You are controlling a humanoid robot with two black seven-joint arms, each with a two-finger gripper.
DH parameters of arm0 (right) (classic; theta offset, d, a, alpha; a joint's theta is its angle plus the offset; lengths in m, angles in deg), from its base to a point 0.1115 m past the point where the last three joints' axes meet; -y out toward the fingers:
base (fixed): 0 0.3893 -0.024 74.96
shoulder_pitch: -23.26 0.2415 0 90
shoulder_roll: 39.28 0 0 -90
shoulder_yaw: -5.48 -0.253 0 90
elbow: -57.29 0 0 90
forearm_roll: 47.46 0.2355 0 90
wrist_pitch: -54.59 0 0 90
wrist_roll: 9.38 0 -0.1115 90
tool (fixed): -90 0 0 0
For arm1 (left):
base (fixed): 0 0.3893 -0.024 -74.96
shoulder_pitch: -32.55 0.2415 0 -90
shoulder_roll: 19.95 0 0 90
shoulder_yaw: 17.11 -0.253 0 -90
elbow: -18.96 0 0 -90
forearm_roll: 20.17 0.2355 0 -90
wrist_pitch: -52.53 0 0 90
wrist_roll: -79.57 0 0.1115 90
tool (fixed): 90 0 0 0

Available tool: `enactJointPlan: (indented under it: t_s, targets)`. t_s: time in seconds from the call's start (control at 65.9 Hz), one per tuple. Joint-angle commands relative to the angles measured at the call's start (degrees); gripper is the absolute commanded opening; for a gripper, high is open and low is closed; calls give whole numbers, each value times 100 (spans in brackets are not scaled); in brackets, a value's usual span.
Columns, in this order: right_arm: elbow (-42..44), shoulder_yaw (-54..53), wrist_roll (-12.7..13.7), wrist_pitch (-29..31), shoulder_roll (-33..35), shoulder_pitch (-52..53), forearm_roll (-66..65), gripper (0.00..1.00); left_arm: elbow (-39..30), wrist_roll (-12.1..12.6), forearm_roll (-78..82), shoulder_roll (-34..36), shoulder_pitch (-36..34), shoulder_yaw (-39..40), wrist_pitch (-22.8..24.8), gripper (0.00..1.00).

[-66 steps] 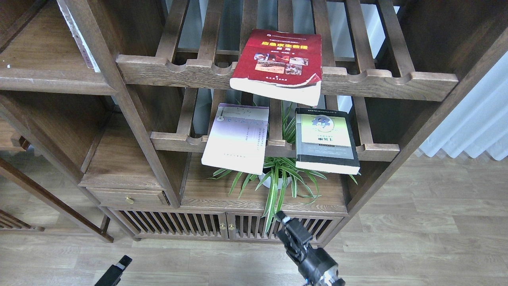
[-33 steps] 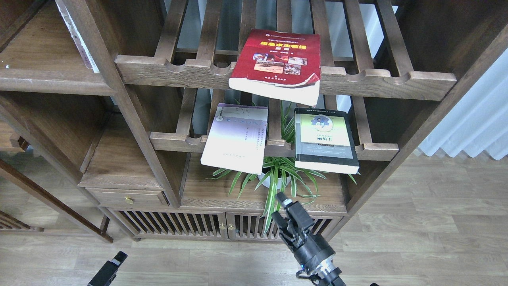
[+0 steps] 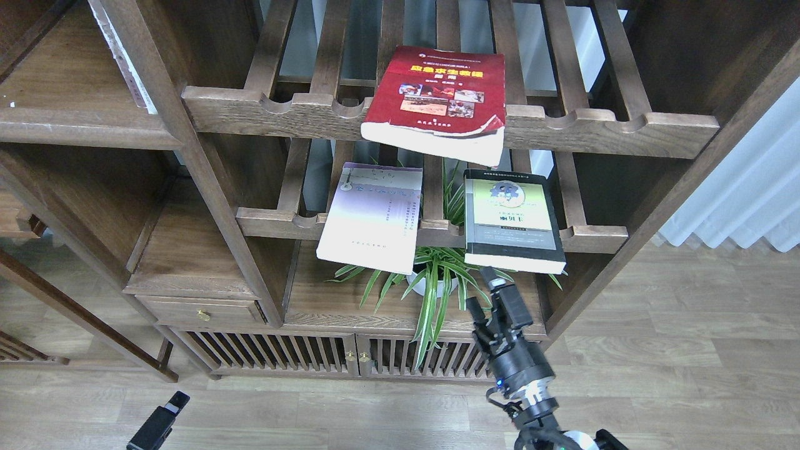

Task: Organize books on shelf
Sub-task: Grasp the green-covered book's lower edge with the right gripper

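The right gripper grabs the green-and-grey book by its lower edge [image 3: 525, 262] next, to organize the books on the shelf [image 3: 71, 82].
A thick red book [image 3: 437, 94] lies on the upper slatted rack, its front edge hanging over the rail. On the lower rack lie a pale lavender-white book [image 3: 372, 219] at the left and a green-and-grey book [image 3: 509, 219] at the right, both overhanging. A flat solid shelf board [image 3: 75, 128] sits at the upper left. My right gripper [image 3: 483, 292] is open and empty, just below the green-and-grey book's front edge. My left gripper [image 3: 167, 409] is small and dark at the bottom left, far from the books.
A potted spider plant [image 3: 437, 287] stands on the board under the lower rack, right beside my right gripper. A white book [image 3: 122, 59] leans at the upper left. A cabinet with slatted doors [image 3: 350, 356] and wooden floor lie below.
My right gripper has risen and moved right, from in front of the cabinet doors to just under the green-and-grey book. The left gripper has moved slightly left.
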Motion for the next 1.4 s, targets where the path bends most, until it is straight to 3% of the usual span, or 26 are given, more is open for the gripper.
enactJointPlan:
  t_s: [0.0, 0.911, 0.987, 1.002, 1.154, 1.26, 1.382]
  targets:
    - [14, -28, -29, 1, 0, 30, 16, 99, 0, 0, 0, -2, -3, 21, 0, 100]
    - [207, -98, -29, 1, 0, 443, -37, 97, 0, 0, 0, -11, 5, 47, 0, 100]
    - [216, -151, -38, 1, 0, 443, 60, 90, 0, 0, 0, -11, 5, 56, 0, 100]
    - [260, -186, -38, 1, 0, 469, 173, 84, 0, 0, 0, -11, 5, 65, 0, 100]
    - [313, -186, -47, 1, 0, 487, 341, 72, 0, 0, 0, -11, -3, 65, 0, 100]
    - [330, -203, -108, 1, 0, 487, 411, 50, 0, 0, 0, -11, -3, 65, 0, 100]
    - [330, -248, -310, 1, 0, 584, 429, 44, 0, 0, 0, -11, -3, 65, 0, 100]
